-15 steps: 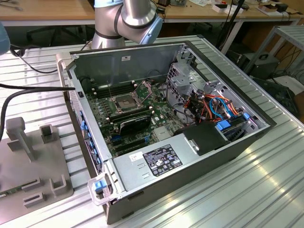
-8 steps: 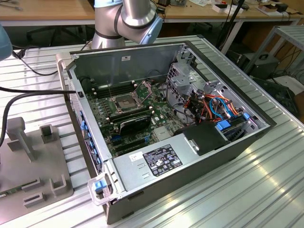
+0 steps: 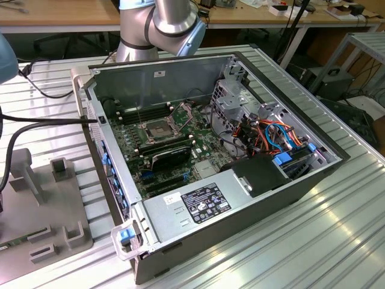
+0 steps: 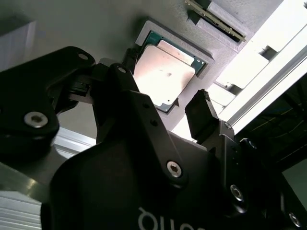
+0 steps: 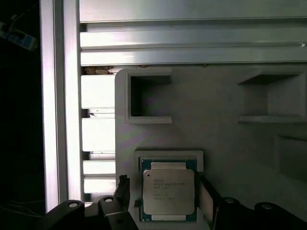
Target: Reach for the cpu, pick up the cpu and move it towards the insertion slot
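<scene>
The holder's raised rim surrounds the cpu, open only at its sides, so my gripper will next grip its two side edges.
The cpu is a flat square chip with a pale metal face, lying in a square recess of a grey holder plate. My gripper is open just above it, with one black finger on each side of the chip and neither touching it. In the second wrist view the cpu again lies between the two fingertips of the gripper. The insertion slot, a shiny metal frame around a dark centre, sits on the motherboard inside the open computer case, far from the chip.
The open case holds a black block beside the socket, bundled cables and a power supply. The grey holder plate with raised brackets lies at the exterior view's left. Ribbed aluminium table surrounds both.
</scene>
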